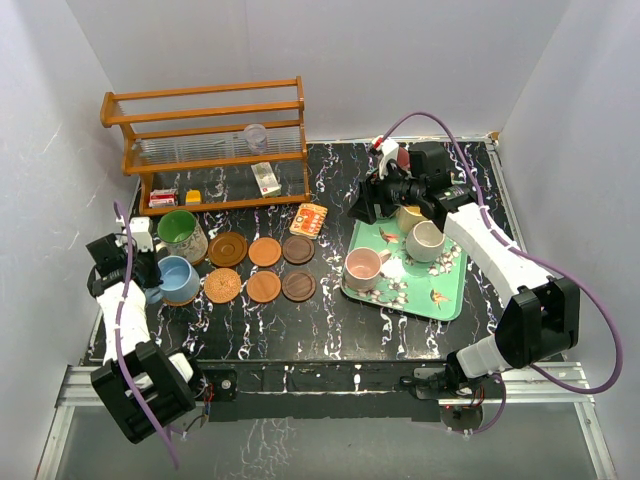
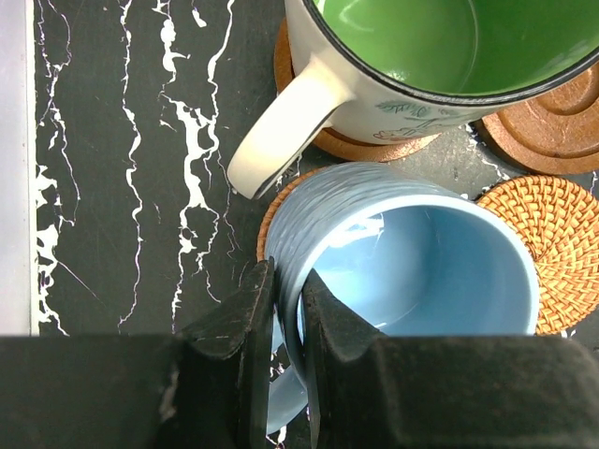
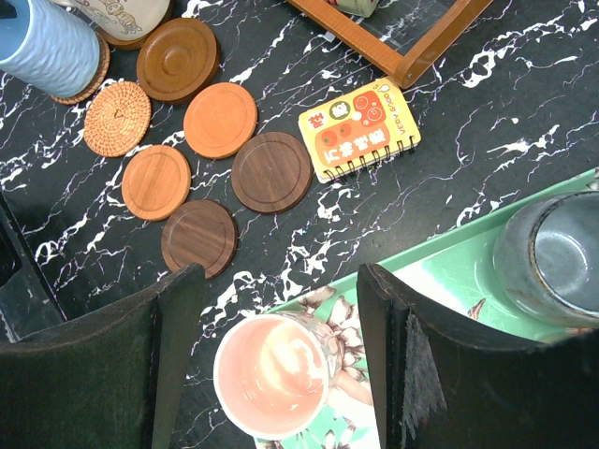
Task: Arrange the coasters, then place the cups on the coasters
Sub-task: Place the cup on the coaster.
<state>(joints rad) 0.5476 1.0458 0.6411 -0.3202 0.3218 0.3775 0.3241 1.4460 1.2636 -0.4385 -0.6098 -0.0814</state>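
The blue cup point(image 2: 421, 271) stands upright on its coaster and would keep standing there, so the left gripper needs to open.
A blue cup point(image 2: 421, 271) stands on a coaster point(image 2: 271, 220) at the table's left. My left gripper point(image 2: 288, 309) is shut on the cup's near wall, one finger inside and one outside. Just behind it a green cup point(image 2: 421, 47) sits on another coaster point(image 2: 323, 145). Several bare coasters point(image 1: 264, 287) lie in two rows mid-table. My right gripper point(image 3: 281, 290) hangs open above the pink cup point(image 3: 271, 374), which stands on the green tray point(image 3: 449, 253); nothing is between its fingers. A grey cup point(image 3: 552, 257) and an off-white cup point(image 1: 425, 240) also stand on the tray.
A wooden rack point(image 1: 215, 140) with a clear plastic cup point(image 1: 256, 137) stands at the back left. A small square orange patterned notebook point(image 3: 360, 128) lies between the coasters and the tray. White walls close in the left and right sides.
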